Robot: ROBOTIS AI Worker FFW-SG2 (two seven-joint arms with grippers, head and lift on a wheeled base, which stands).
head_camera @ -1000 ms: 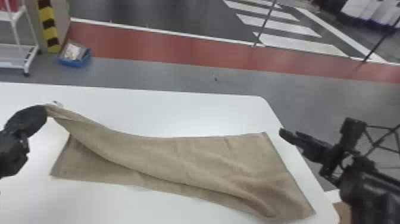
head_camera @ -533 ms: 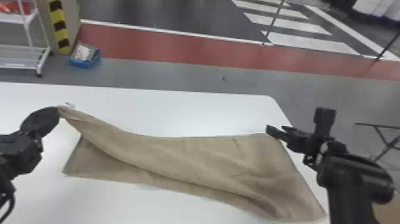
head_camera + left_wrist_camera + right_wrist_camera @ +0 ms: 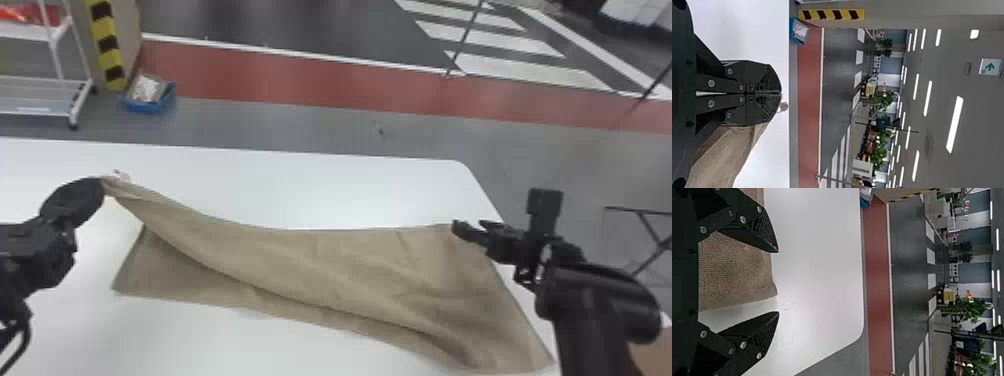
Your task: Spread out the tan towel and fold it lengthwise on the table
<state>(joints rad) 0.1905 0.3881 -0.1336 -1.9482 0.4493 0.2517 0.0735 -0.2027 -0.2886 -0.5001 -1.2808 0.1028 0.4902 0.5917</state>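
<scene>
The towel's middle (image 3: pixel 330 262) is spread out, so my right gripper needs to take the towel by its far corner (image 3: pixel 452 228). The edge of the towel is between the gripper's fingers.
The tan towel (image 3: pixel 320 265) lies across the white table, its left far corner lifted and drawn to a peak, with a loose fold running diagonally over the lower layer. At that corner is my left gripper (image 3: pixel 102 185); in the left wrist view the left gripper (image 3: pixel 781 94) is shut, with towel (image 3: pixel 727 156) hanging beside its fingers. My right gripper (image 3: pixel 462 230) is at the towel's right far corner. In the right wrist view the right gripper (image 3: pixel 778 282) stands open, the towel's corner (image 3: pixel 768 288) between its fingers and not gripped.
The white table (image 3: pixel 325 185) extends beyond the towel's far edge, with its rounded corner at the right. On the floor past it are a blue bin (image 3: pixel 150 105) and a white wheeled rack (image 3: pixel 37 95). A dark stand (image 3: pixel 650 225) is at the far right.
My right gripper has moved left from beside the table's right edge to over the towel's right far corner. The head view has shifted somewhat left. The left gripper still holds the raised corner.
</scene>
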